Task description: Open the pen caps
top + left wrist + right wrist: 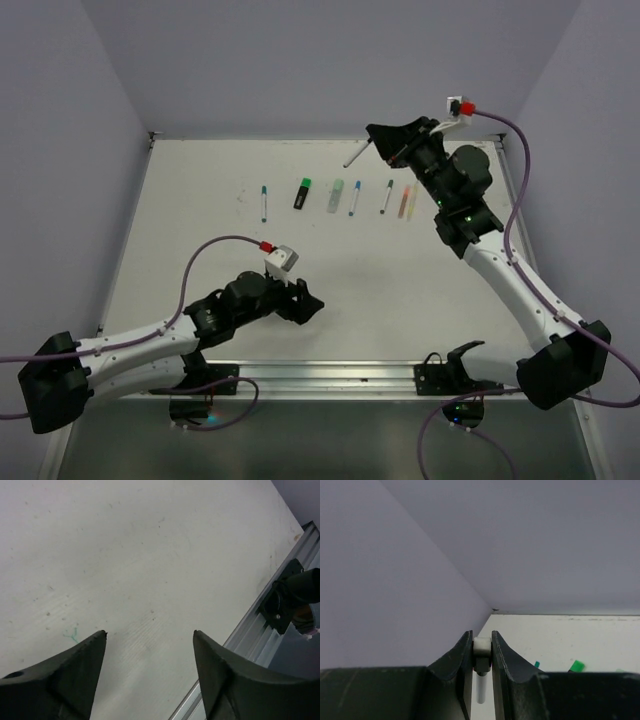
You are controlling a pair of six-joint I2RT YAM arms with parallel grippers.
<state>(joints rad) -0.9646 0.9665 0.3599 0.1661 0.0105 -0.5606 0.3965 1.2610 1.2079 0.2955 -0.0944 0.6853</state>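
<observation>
My left gripper grips the thin white pen [482, 650] by its exposed body [481, 689] next, which leaves the pen's cap for my right gripper to open.
Several pens lie in a row at the back of the table: a teal-capped pen [263, 201], a black highlighter with a bright green cap [305, 183], a pale mint highlighter [335, 196], a blue-capped pen [354, 197], another thin pen [386, 196] and an orange marker [406, 201]. My right gripper [384, 146] hangs above the back of the table, shut on a thin white pen [482, 650] whose barrel [352, 158] sticks out down-left. My left gripper [150, 632] stands open low over bare table near the front, with nothing between its fingers.
A metal rail [248, 630] runs along the table's near edge, with a black mount [281, 601] on it. Lilac walls close in the back and both sides. A small teal scribble [71, 635] marks the table by my left finger.
</observation>
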